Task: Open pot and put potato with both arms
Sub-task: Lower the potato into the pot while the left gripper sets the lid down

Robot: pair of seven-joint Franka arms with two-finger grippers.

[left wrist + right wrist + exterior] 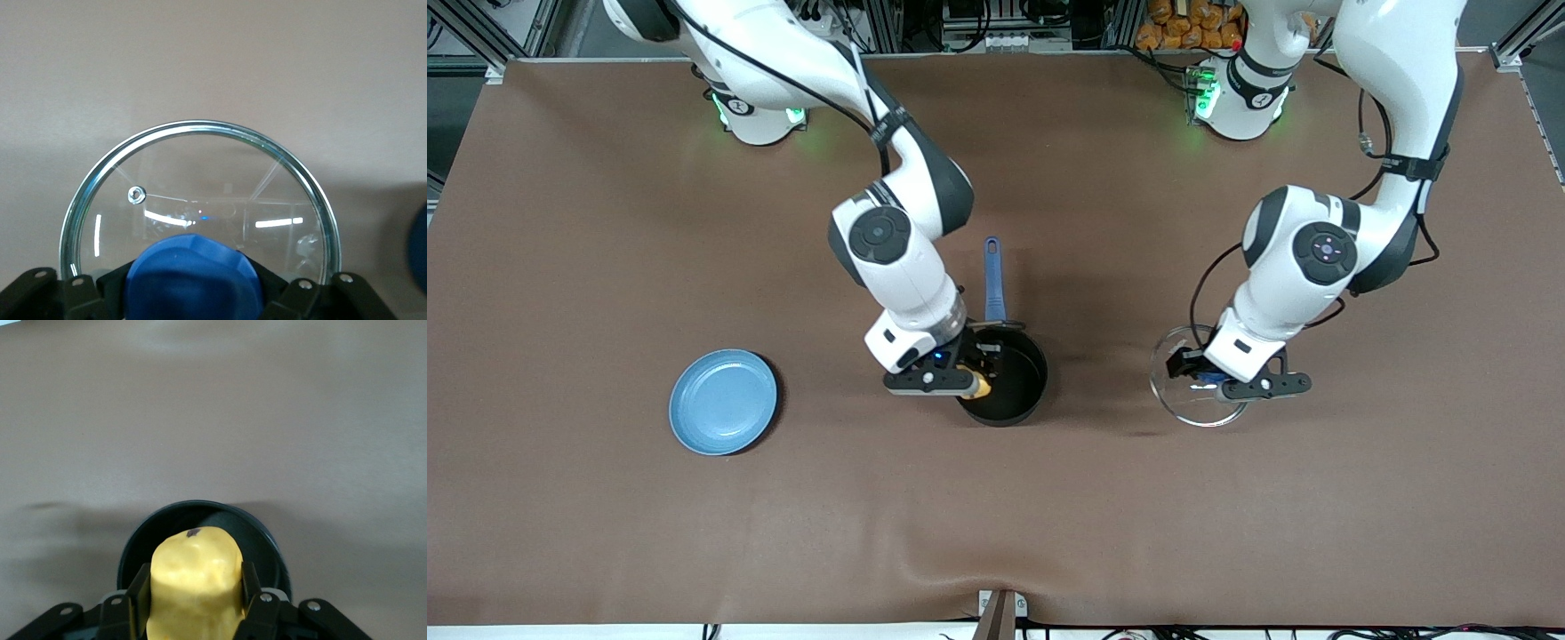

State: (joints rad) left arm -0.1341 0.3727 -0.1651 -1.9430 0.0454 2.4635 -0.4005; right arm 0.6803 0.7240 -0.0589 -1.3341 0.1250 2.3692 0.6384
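The potato is high above the pot's rim, so the robot will bring it down into the pot before the right gripper lets go of it.
The pot (1009, 387), black inside with a dark rim and a long blue handle (992, 276), stands open at the table's middle. My right gripper (974, 378) is shut on the yellow potato (980, 388) and holds it over the pot's rim; in the right wrist view the potato (195, 583) sits between the fingers above the pot (263, 540). My left gripper (1218, 380) is shut on the blue knob (193, 280) of the glass lid (1178, 391), held well above the table toward the left arm's end; the lid's steel rim (200, 127) shows in the left wrist view.
A flat blue plate (723, 401) lies on the brown table toward the right arm's end, level with the pot. A small clamp (1000, 613) sits at the table's edge nearest the front camera.
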